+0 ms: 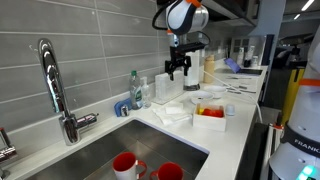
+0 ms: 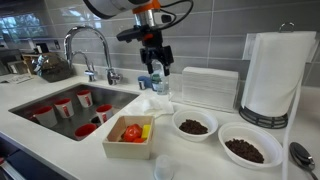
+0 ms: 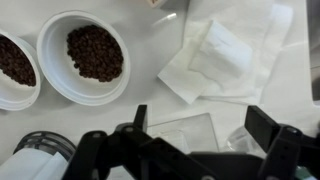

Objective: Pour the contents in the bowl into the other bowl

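Note:
The white bowl nearer the sink needs to be poured out. Next, my gripper needs to grip that bowl's rim opposite the second bowl, so that the edge facing the second bowl stays free.
Two small round white bowls hold dark brown bits: one (image 2: 193,135) (image 3: 52,35) nearer the sink, a second (image 2: 248,161) (image 3: 30,88) beside it. A squarish box looks pale in an exterior view (image 1: 209,124). In an exterior view from the opposite side it shows a pale side (image 2: 128,150) with red and yellow contents, at the counter's front by the sink. My gripper (image 1: 177,72) (image 2: 154,68) (image 3: 200,130) is open and empty. It hangs above the counter near the wall, over loose napkins and clear plastic, apart from every bowl.
A sink (image 2: 30,100) with a faucet (image 1: 50,85) holds red mugs (image 1: 125,165). Spread napkins (image 3: 230,50) and a folded stack (image 2: 205,85) lie by the wall. A paper towel roll (image 2: 270,75) stands at the far end, and a clear bottle (image 2: 156,85) stands below the gripper.

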You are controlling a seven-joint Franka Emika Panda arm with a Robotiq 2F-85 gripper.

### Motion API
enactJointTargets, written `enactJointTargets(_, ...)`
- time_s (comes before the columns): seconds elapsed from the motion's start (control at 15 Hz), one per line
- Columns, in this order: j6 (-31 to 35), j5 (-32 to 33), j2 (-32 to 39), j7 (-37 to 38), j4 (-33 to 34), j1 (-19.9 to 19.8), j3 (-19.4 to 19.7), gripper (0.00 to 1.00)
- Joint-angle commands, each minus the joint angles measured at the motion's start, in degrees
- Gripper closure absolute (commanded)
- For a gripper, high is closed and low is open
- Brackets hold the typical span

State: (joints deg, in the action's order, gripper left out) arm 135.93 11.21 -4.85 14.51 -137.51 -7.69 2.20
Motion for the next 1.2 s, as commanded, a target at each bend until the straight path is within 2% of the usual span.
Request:
enactJointTargets(0.0, 1.25, 5.24, 3.97, 2.6, -0.22, -0.85, 1.99, 0.0)
enactJointTargets(0.2, 1.79, 7.49, 5.84, 4.42, -1.23, -1.04, 3.9, 0.0)
enactJointTargets(0.6, 10.15, 7.78, 11.25, 4.76, -2.64, -1.18, 7.47, 0.0)
enactJointTargets(1.13, 15.93, 9.3, 18.65, 5.77, -1.74, 0.18, 12.18, 0.0)
